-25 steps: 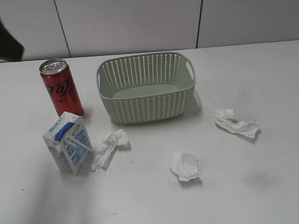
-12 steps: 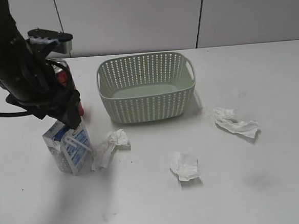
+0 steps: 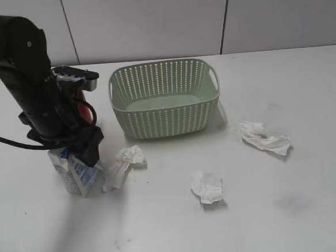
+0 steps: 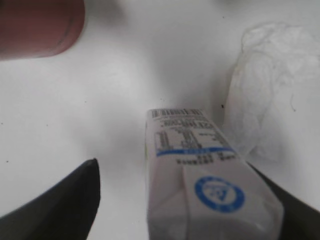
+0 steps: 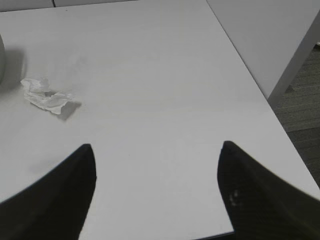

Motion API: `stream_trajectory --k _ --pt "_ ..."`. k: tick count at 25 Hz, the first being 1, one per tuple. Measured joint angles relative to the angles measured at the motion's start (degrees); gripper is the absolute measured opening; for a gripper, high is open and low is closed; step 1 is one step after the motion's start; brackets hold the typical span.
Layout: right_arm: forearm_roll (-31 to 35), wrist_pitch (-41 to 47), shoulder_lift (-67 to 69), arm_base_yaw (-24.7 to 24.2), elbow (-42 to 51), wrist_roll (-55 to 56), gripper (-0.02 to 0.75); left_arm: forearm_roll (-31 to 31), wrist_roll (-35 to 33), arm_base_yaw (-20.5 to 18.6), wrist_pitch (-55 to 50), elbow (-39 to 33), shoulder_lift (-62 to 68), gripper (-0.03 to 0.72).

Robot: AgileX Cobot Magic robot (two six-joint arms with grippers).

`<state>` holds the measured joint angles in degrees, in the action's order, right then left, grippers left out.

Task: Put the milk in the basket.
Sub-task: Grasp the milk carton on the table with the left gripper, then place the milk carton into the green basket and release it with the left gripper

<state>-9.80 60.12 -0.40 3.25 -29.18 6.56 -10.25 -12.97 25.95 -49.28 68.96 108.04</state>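
My left gripper takes hold of the milk carton by its printed top end (image 4: pixel 192 150) next, to put the milk in the basket.
The milk (image 3: pixel 79 174), a small white carton with blue markings, stands upright at the front left of the table. My left gripper (image 3: pixel 73 151) is open and has come down over its top. In the left wrist view the milk (image 4: pixel 200 175) sits between the two open fingers of the left gripper (image 4: pixel 172 167), closer to the right finger. The pale green basket (image 3: pixel 167 117) stands empty at the back middle, to the right of the carton. My right gripper (image 5: pixel 156 146) is open and empty above bare table near the right edge; it is out of the exterior view.
A red can (image 3: pixel 85 111) stands just behind the carton, mostly hidden by the left arm. Crumpled tissues lie beside the carton (image 3: pixel 122 162), at the front middle (image 3: pixel 207 186) and at the right (image 3: pixel 265 137). The table's right edge (image 5: pixel 260 95) is close to the right gripper.
The left arm has swung in from the upper left and come down over the milk carton, its open fingers now either side of it. The carton, can, basket and tissues have not moved.
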Motion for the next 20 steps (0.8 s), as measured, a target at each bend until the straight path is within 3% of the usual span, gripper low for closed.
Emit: stream_trajectory --k 8,14,20 --pt "0.0 0.0 0.0 0.0 0.0 0.0 0.586 -0.56 0.06 0.04 -1.67 0.4 1.42 0.326" --pt "0.0 0.0 0.0 0.0 0.0 0.0 0.586 -0.33 0.06 0.04 -11.92 6.93 1.73 0.326" --pt "0.0 0.0 0.0 0.0 0.0 0.0 0.587 -2.92 0.06 0.04 -19.77 23.13 1.73 0.326"
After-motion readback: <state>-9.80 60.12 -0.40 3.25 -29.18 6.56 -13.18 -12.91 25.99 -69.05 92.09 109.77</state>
